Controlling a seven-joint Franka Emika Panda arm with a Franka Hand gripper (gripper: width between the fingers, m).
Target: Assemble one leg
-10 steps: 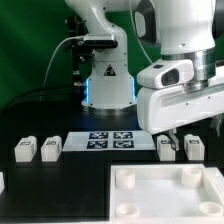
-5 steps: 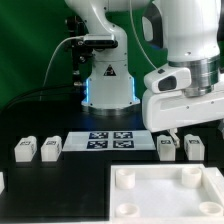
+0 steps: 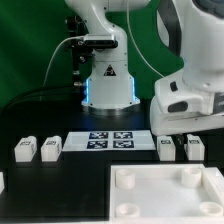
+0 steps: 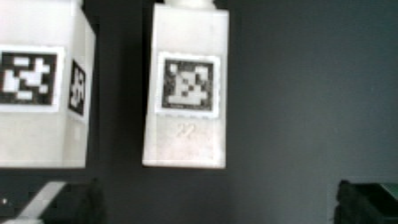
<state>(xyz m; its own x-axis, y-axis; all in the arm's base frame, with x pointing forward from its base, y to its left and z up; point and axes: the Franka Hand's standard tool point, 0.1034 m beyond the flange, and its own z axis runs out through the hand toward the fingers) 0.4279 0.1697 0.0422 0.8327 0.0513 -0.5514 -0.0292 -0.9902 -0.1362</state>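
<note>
The round peg of the white leg should stay free to go into the panel's corner socket, so my gripper should pick up the leg by its plain square end (image 4: 185, 150).
Four small white legs with square tags lie on the black table. Two are at the exterior view's left (image 3: 25, 150) (image 3: 50, 149) and two at its right (image 3: 167, 148) (image 3: 195, 148). My gripper (image 3: 188, 131) hangs just above the right pair. In the wrist view one leg (image 4: 187, 85) lies ahead of the gripper (image 4: 214, 204), and a second leg (image 4: 39, 85) lies beside the first. The dark fingertips (image 4: 370, 200) stand wide apart with nothing between them. The gripper is open and empty.
The marker board (image 3: 110, 140) lies between the two pairs of legs. The large white square panel (image 3: 165, 195) with corner sockets lies at the front. The robot base (image 3: 105, 80) stands behind the board.
The gripper's hand has moved toward the exterior view's right, over the right pair of legs. The legs and the panel have not moved.
</note>
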